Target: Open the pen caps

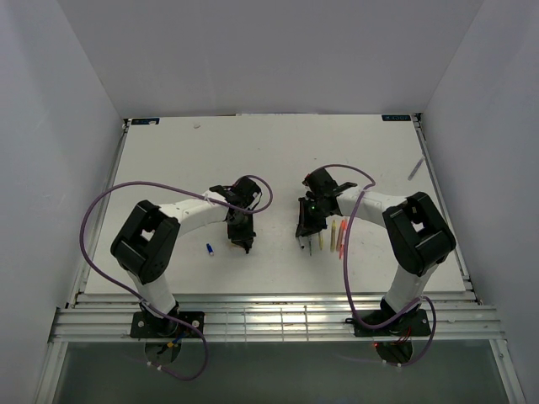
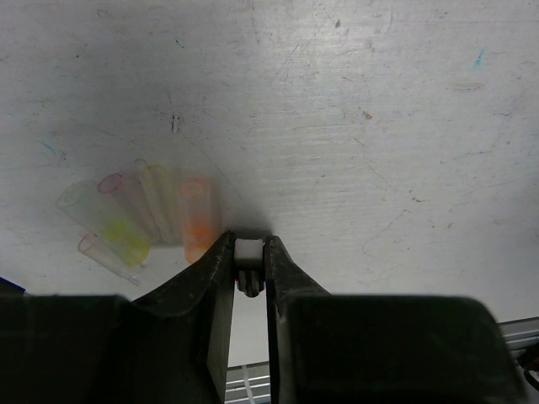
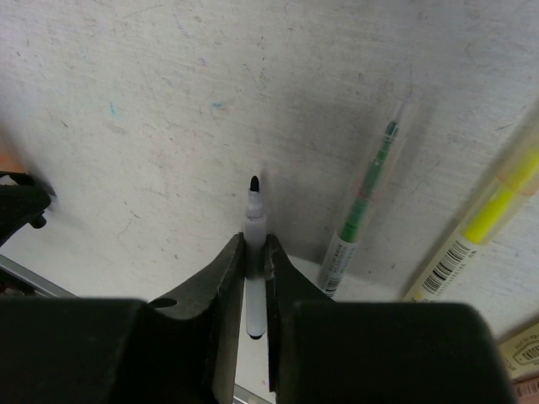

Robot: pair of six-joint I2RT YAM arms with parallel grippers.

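I should open my left gripper now. The pen cap is low over empty flat table, so it would land beside the orange cap.
My left gripper point(image 2: 250, 244) is shut on a small whitish and black pen cap point(image 2: 248, 254), low over the table. Just left of its tips lies a loose heap of translucent pen caps: orange point(image 2: 195, 220), yellow point(image 2: 120, 229) and pink point(image 2: 101, 249). A blue cap point(image 1: 209, 248) lies left of the left gripper point(image 1: 246, 244). My right gripper point(image 3: 256, 248) is shut on a white pen point(image 3: 253, 220) whose black tip is bare and points away. In the top view the right gripper point(image 1: 301, 238) is low, just left of the row of pens.
A green pen point(image 3: 364, 202) and a yellow pen point(image 3: 484, 223) lie right of the held pen. They show in the top view as a row of pens point(image 1: 334, 236). One more pen point(image 1: 417, 168) lies near the table's right edge. The table's front rail point(image 1: 269, 316) is close behind both grippers.
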